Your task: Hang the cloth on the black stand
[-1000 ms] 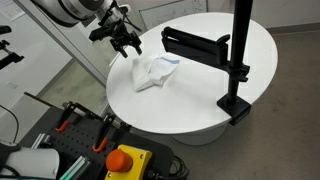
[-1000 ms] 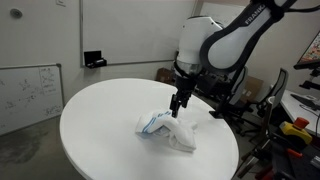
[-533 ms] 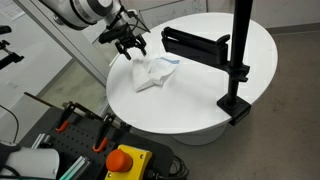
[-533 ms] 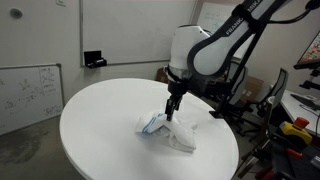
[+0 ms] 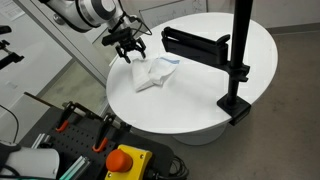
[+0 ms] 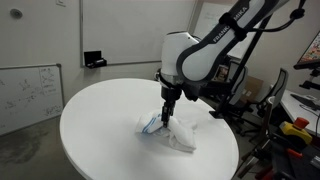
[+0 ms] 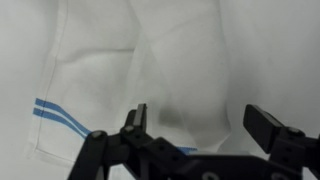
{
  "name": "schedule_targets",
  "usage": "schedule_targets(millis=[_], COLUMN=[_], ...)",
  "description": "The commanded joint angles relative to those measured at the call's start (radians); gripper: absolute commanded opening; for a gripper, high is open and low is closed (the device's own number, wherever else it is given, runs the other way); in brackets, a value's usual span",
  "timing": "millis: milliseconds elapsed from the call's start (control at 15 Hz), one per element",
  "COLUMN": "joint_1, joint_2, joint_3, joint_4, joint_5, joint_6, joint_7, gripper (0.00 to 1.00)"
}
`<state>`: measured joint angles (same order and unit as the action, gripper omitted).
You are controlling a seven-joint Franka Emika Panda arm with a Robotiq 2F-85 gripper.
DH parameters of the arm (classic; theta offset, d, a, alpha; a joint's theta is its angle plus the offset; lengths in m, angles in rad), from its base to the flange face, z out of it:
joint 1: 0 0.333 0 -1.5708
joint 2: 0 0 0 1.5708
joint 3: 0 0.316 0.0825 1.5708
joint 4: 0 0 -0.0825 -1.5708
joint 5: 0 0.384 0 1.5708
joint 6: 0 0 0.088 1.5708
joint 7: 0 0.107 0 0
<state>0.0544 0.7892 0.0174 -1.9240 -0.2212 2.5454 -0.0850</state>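
Observation:
The robot's gripper will grab the fold of the white cloth near its blue-striped edge, so the rest stays free to hang over the arm of the black stand.
A white cloth with blue stripes lies crumpled on the round white table; it also shows in an exterior view and fills the wrist view. My gripper hovers just above the cloth's edge, jaws open and empty; in the wrist view both fingers spread over a fold. It also shows in an exterior view. The black stand is clamped at the table's edge, with a black horizontal arm reaching over the table.
A bench with an orange stop button and clamps sits beside the table. A whiteboard leans against the wall. A black box rests on a far surface.
My gripper has moved toward the cloth and lowered over it, jaws still open. The cloth has not moved.

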Motion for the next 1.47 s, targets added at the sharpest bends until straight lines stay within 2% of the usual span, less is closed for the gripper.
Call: schedule_targets(millis=[0, 600, 667, 933, 1400], joint_1=[0.003, 0.01, 0.01, -0.001, -0.017], joint_2=[0.046, 0.042, 0.039, -0.015, -0.283], joint_3=[0.0, -0.008, -0.009, -0.005, 0.008], joint_4=[0.064, 0.067, 0.064, 0.023, -0.196], joint_5=[0.01, 0.01, 0.01, 0.026, 0.09], joint_6=[-0.061, -0.083, -0.082, -0.069, -0.071], joint_7=[-0.033, -0.009, -0.007, 0.007, 0.054], gripper=[0.69, 0.02, 0.0, 0.01, 0.01])
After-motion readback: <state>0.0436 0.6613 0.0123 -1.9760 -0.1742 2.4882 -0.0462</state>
